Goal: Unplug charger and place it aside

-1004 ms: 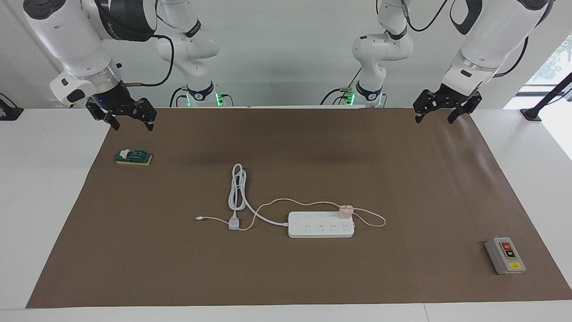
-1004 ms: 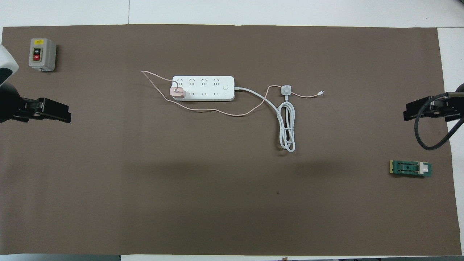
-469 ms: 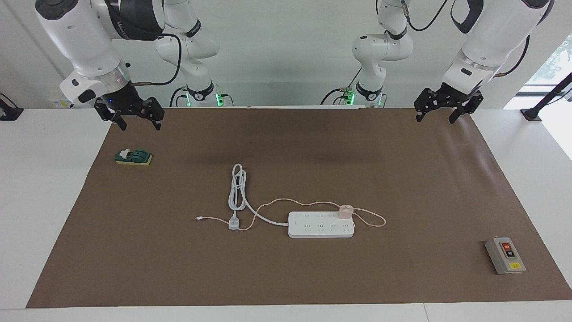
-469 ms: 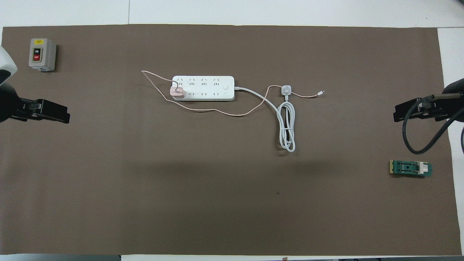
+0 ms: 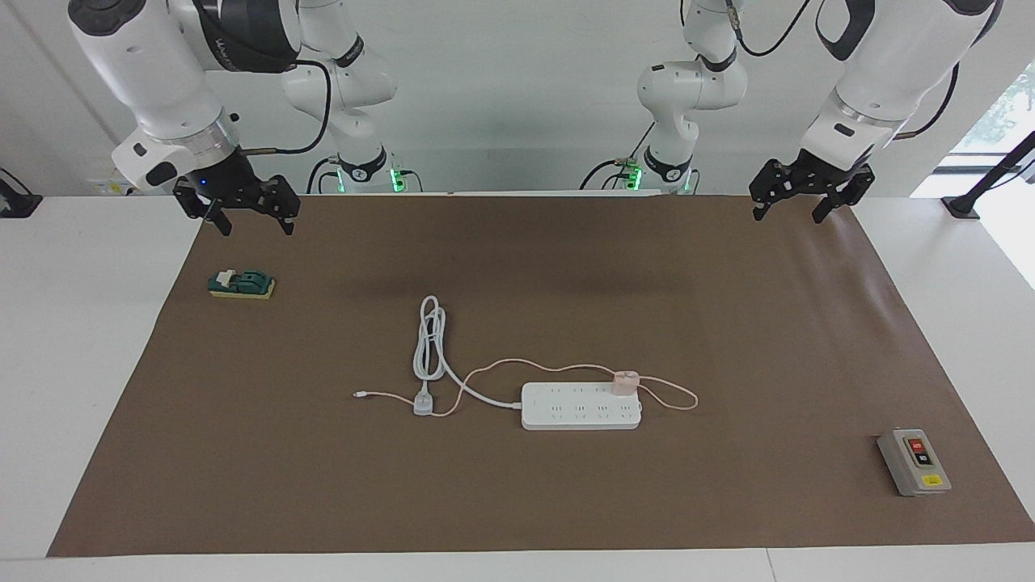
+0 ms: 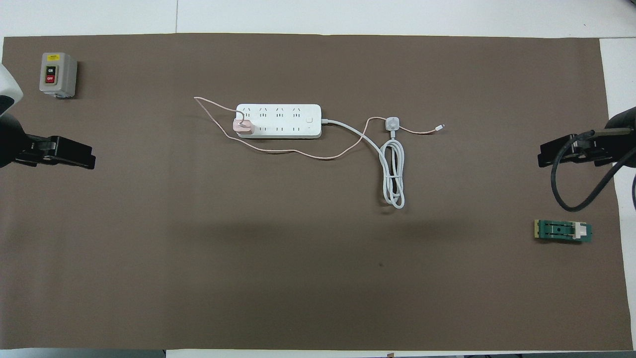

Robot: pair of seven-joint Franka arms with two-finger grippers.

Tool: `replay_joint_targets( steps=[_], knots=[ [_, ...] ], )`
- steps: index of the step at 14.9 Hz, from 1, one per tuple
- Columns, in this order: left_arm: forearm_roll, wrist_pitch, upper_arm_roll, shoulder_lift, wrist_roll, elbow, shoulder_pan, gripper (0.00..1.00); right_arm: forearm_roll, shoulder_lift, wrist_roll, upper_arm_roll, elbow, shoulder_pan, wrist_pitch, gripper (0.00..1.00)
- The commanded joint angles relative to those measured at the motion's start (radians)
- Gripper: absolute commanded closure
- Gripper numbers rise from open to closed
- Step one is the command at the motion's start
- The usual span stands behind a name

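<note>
I should unplug the charger next, my left gripper holding its cube body point(image 6: 243, 127). Its thin, slack cable could tear if pulled.
The charger point(image 5: 625, 381) point(image 6: 243, 127) is a small pale-pink cube plugged into the end socket of the white power strip point(image 5: 580, 406) point(image 6: 278, 121), at the strip's end toward the left arm. Its thin pink cable point(image 5: 534, 364) point(image 6: 298, 154) loops around the strip and ends beside the grey-white plug. My left gripper point(image 5: 786, 213) point(image 6: 89, 159) hangs open in the air over the mat's edge near its base, well away from the charger. My right gripper point(image 5: 256, 227) point(image 6: 544, 158) hangs open over the mat's right side, well off to one side of the green switch.
A grey-white plug point(image 5: 424, 402) point(image 6: 393, 123) with a coiled thick white cord point(image 5: 428, 339) point(image 6: 394, 179) lies beside the strip. A green knife switch point(image 5: 241, 284) point(image 6: 563, 231) sits off to one side of the right gripper. A grey on/off box point(image 5: 914, 462) point(image 6: 57, 74) stands at the left arm's end. All lie on a brown mat point(image 5: 728, 323).
My right gripper has shifted a little toward the middle of the table. The left gripper has hardly moved. Charger, strip and cords lie as before.
</note>
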State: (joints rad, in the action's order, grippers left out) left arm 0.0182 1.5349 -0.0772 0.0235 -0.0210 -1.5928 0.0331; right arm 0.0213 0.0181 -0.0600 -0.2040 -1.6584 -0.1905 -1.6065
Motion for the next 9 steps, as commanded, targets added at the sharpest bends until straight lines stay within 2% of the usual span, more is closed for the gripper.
replay_joint_targets(
  steps=[1,6,9],
  knots=[
    [-0.011,0.004,0.002,0.013,-0.008,-0.012,-0.004,0.00,0.031,0.002,-0.191,0.006,-0.003,0.005,-0.020,0.00],
    [-0.012,0.007,0.005,0.003,0.052,-0.018,-0.006,0.00,0.253,-0.093,-0.746,0.005,0.008,0.005,-0.035,0.00],
    [-0.011,0.028,0.019,-0.007,0.146,-0.022,-0.006,0.00,0.292,-0.150,-0.958,0.008,0.008,-0.056,-0.107,0.00]
  ],
)
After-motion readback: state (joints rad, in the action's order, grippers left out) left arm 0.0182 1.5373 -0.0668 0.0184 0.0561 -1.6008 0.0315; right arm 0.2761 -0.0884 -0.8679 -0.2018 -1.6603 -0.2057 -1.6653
